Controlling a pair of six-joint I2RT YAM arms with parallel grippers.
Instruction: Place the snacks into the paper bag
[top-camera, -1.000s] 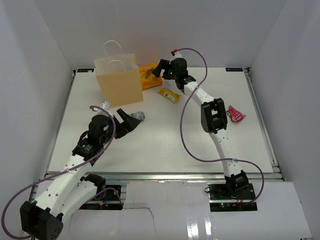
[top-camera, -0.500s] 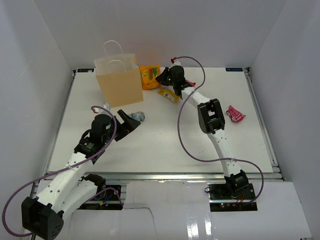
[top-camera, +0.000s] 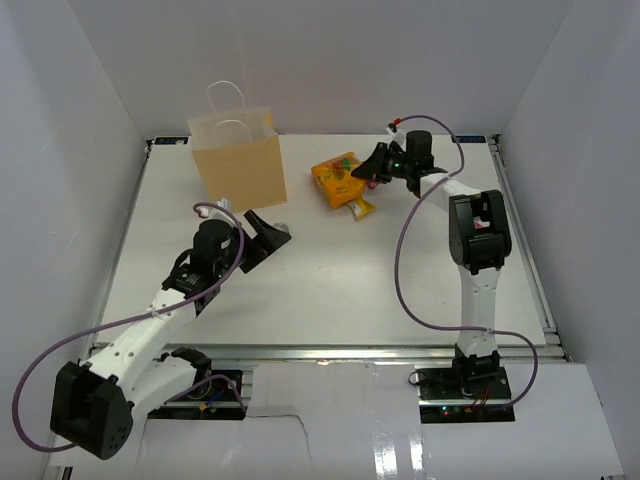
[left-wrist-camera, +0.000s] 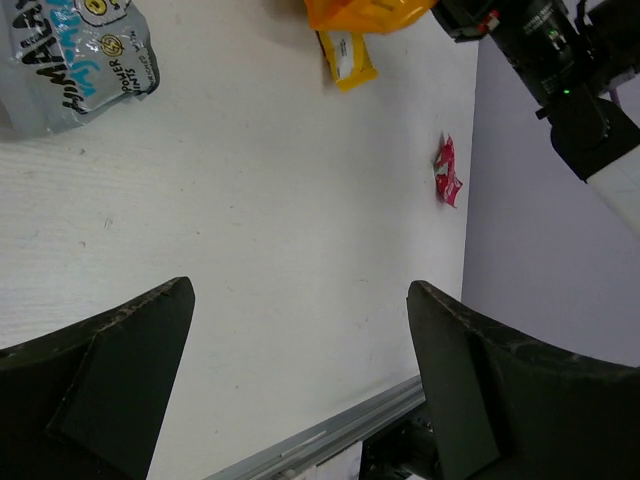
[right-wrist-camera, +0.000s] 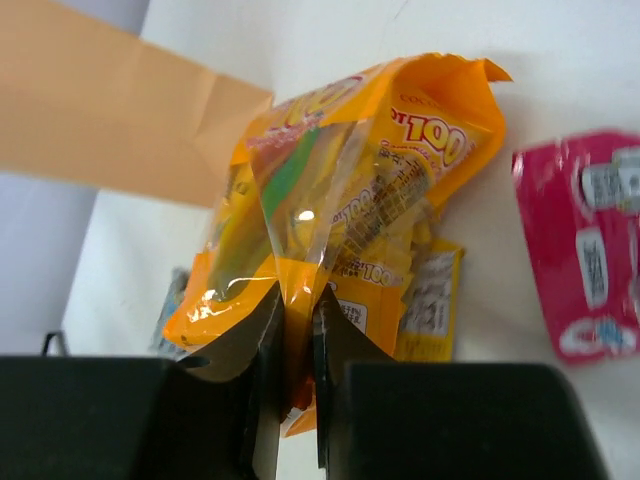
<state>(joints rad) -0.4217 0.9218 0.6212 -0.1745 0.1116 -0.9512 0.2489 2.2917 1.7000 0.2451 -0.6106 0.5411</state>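
I will grab the orange candy bag's free side with my left gripper next, opposite my right gripper. Then the candy bag can go into the paper bag.
My right gripper is shut on the sealed edge of the large orange-yellow candy bag, held right of the paper bag. A yellow wrapper lies just under the candy bag. The magenta wrapper lies on the table just further right; the right gripper hides only part of it in the top view. My left gripper hangs open in front of the paper bag, beside the silver-blue packet, nothing between its fingers.
The white table is boxed in by white walls on three sides. A metal rail runs along the near edge. The paper bag stands upright at the back left with its cord handles up.
The right gripper has shut on the candy bag and drawn it right, away from the paper bag, over the yellow wrapper. The left arm has edged forward, still open.
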